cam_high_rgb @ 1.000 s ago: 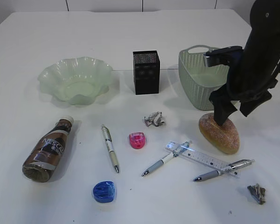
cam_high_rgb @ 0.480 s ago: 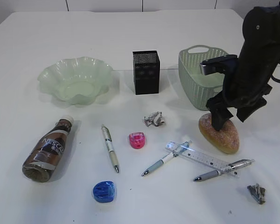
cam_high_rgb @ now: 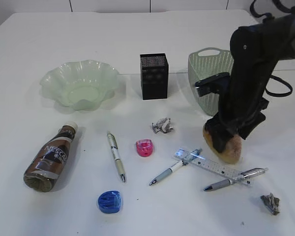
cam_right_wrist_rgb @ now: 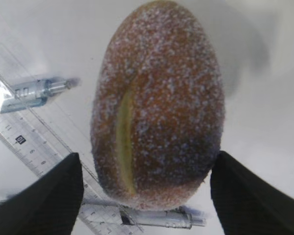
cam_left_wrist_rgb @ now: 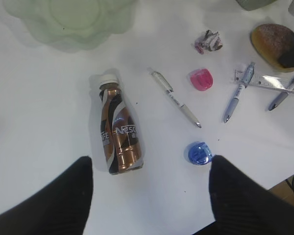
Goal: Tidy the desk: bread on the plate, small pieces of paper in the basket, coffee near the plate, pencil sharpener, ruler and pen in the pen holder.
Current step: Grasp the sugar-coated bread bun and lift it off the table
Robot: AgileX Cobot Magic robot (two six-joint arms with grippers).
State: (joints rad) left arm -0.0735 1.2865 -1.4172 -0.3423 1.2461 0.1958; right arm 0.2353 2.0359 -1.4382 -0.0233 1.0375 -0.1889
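My right gripper's open fingers are about as wide as the bread's broad middle, so next I should lower them a little further around the bread's body (cam_high_rgb: 231, 149) and close them on its sides.
The bread (cam_high_rgb: 231, 150) lies on the desk (cam_high_rgb: 137, 34) in front of the basket (cam_high_rgb: 201, 69). My right gripper (cam_high_rgb: 221, 135) stands open and straddles it. In the right wrist view the roll (cam_right_wrist_rgb: 157, 98) fills the gap between both fingers, with a slit of space at the left one. The ruler (cam_high_rgb: 214, 166) and a pen (cam_high_rgb: 233, 178) lie just beside it. My left gripper (cam_left_wrist_rgb: 149, 196) hangs open over bare desk, near the lying coffee (cam_left_wrist_rgb: 117, 129) and a blue pencil sharpener (cam_left_wrist_rgb: 199, 153). The plate (cam_high_rgb: 54, 78) and pen holder (cam_high_rgb: 154, 76) stand at the back.
A pink sharpener (cam_high_rgb: 144, 147) and two more pens (cam_high_rgb: 116, 156) (cam_high_rgb: 172, 168) lie mid-desk. One paper wad (cam_high_rgb: 162, 126) sits in front of the pen holder, another (cam_high_rgb: 271, 202) at the front right. The left arm is outside the exterior view.
My right arm has come down and leftward, so the open fingers now sit around the bread. The bread shows slightly further left than before.
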